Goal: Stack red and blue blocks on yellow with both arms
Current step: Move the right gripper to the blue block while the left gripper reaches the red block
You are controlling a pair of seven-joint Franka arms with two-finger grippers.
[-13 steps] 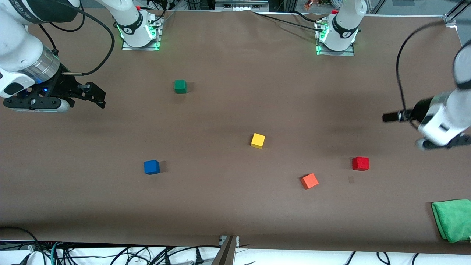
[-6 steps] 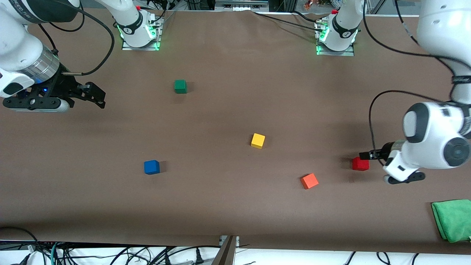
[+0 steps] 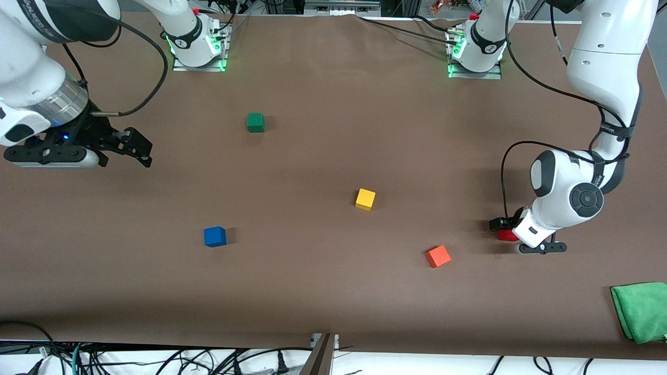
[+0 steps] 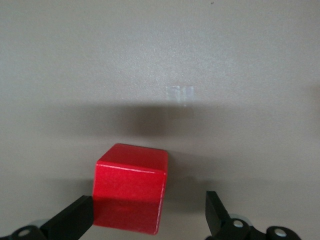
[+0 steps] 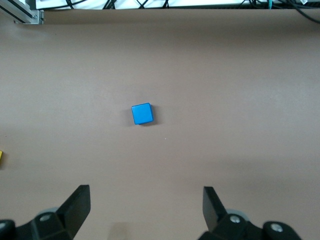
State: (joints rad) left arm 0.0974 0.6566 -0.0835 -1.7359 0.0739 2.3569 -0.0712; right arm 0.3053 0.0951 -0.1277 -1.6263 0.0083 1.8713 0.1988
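Note:
The red block should go on the yellow block (image 3: 365, 199), so my left gripper should grab the red block by its sides next.
The deep red block (image 3: 506, 236) lies toward the left arm's end of the table. My left gripper (image 3: 503, 229) is down over it, open, with the block (image 4: 131, 187) between its fingers; one finger is close beside one face, the other stands apart. The left gripper also shows in its wrist view (image 4: 148, 210). The blue block (image 3: 214, 236) lies toward the right arm's end and also shows in the right wrist view (image 5: 142, 113). The yellow cube (image 3: 365, 199) sits mid-table. My right gripper (image 3: 147, 150) hangs open and empty in the air; it also shows in its wrist view (image 5: 146, 195).
An orange-red cube (image 3: 438, 255) lies between the yellow and red blocks, nearer to the front camera. A green cube (image 3: 255, 122) sits closer to the arm bases. A green cloth (image 3: 642, 310) lies at the table's corner at the left arm's end.
The left arm has swung in and come down until its open gripper is around the red block. The right gripper has shifted slightly. No block has moved.

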